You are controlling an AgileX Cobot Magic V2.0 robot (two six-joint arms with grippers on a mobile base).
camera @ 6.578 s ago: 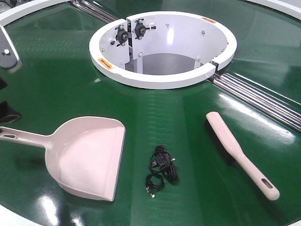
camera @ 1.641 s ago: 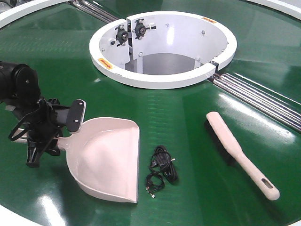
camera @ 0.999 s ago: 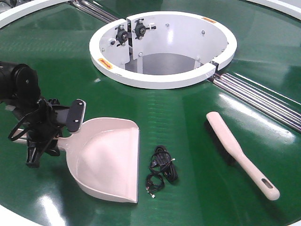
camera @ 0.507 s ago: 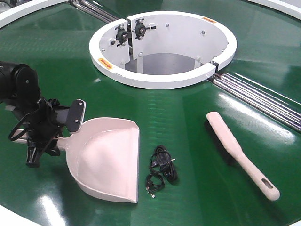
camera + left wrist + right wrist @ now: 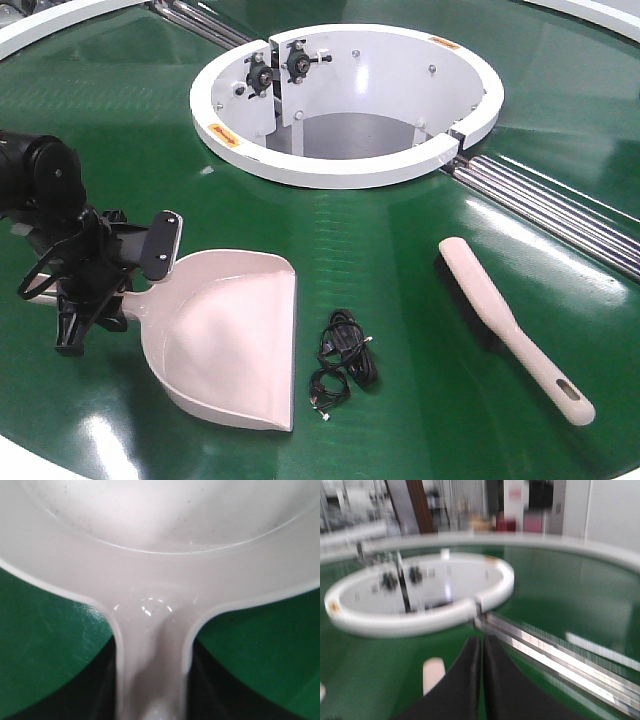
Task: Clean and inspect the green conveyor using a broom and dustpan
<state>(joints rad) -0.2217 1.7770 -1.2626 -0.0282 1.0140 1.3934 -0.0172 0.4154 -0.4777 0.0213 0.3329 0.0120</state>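
Note:
Next, the right gripper grabs the broom [image 5: 490, 302] by its pale pink handle to sweep the conveyor clean.
The green conveyor [image 5: 110, 130] fills the front view. The pale pink dustpan [image 5: 225, 340] lies on it at the lower left, mouth toward the right. My left gripper [image 5: 125, 285] is shut on the dustpan's handle; in the left wrist view the handle [image 5: 152, 670] runs between the dark jaws. The broom [image 5: 505, 325] lies flat at the right, bristles down, handle end toward the front edge. My right gripper [image 5: 482, 645] is shut and empty above the belt, out of the front view; the broom's tip [image 5: 434, 674] shows just left of it.
A small tangled black cable [image 5: 342, 365] lies between dustpan and broom. The white ring-shaped housing [image 5: 345, 165] stands at the belt's centre. Steel rollers [image 5: 560, 215] run from it to the right. The white outer rim [image 5: 20, 460] curves along the near edge.
Since 6.6 s ago my left arm came in, took the dustpan's handle and shifted the pan right. Over the last second nothing has visibly moved.

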